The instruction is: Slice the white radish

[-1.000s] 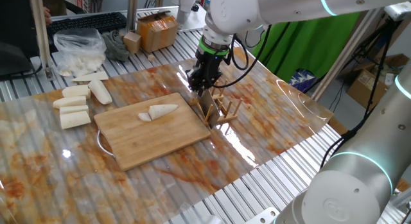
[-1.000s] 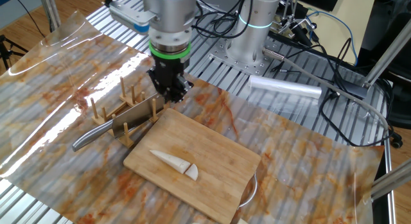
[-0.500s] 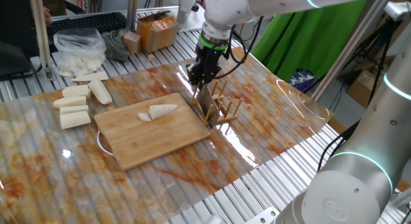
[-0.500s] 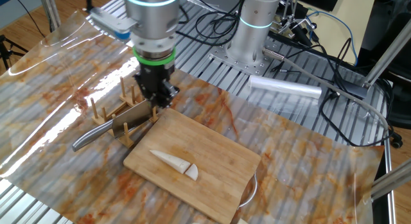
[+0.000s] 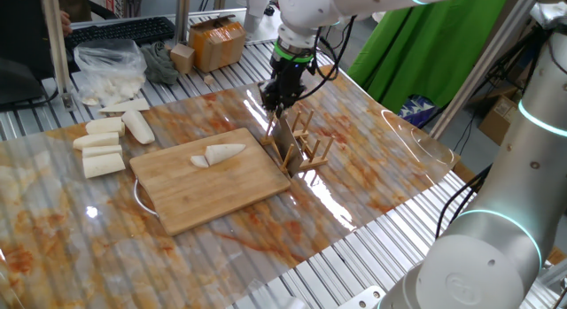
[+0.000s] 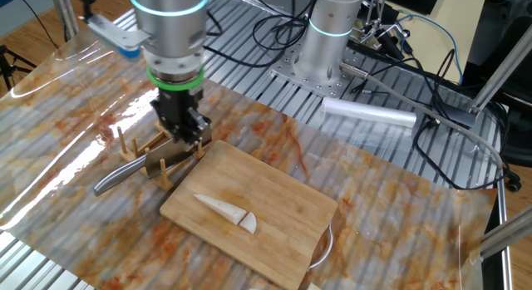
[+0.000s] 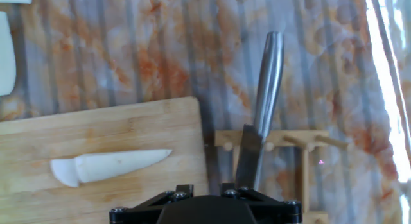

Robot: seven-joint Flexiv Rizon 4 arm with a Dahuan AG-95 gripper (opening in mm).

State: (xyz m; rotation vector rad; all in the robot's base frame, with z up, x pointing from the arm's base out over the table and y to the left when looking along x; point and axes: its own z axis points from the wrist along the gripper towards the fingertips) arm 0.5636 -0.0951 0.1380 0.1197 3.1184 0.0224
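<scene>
The knife's steel handle [image 7: 268, 83] is rounded, and the blade's two flat sides face my fingers at the upright blade's spine [image 7: 249, 161]. My gripper will grip the knife there next.
The white radish [image 5: 219, 154] lies on the bamboo cutting board [image 5: 204, 198], tapered, with one slice cut off its thick end. It also shows in the other fixed view [image 6: 226, 211] and in the hand view [image 7: 109, 166]. The knife [image 6: 125, 175] rests on edge in the wooden peg rack [image 6: 141, 149] beside the board; its steel handle [image 7: 266, 83] shows in the hand view. My gripper [image 6: 183, 134] hangs just above the knife's blade at the rack, open and empty. In the hand view only the finger bases [image 7: 184, 187] show.
Several blunt white cylinder chunks [image 5: 102, 145] lie left of the board. A plastic bag of white pieces [image 5: 111, 70], a cardboard box [image 5: 217, 42] and a keyboard [image 5: 115, 30] stand at the back. A foil roll [image 6: 370, 115] lies near the arm's base.
My gripper has moved away from the board's far corner and now hangs over the knife in the rack. Radish, board and knife have not moved.
</scene>
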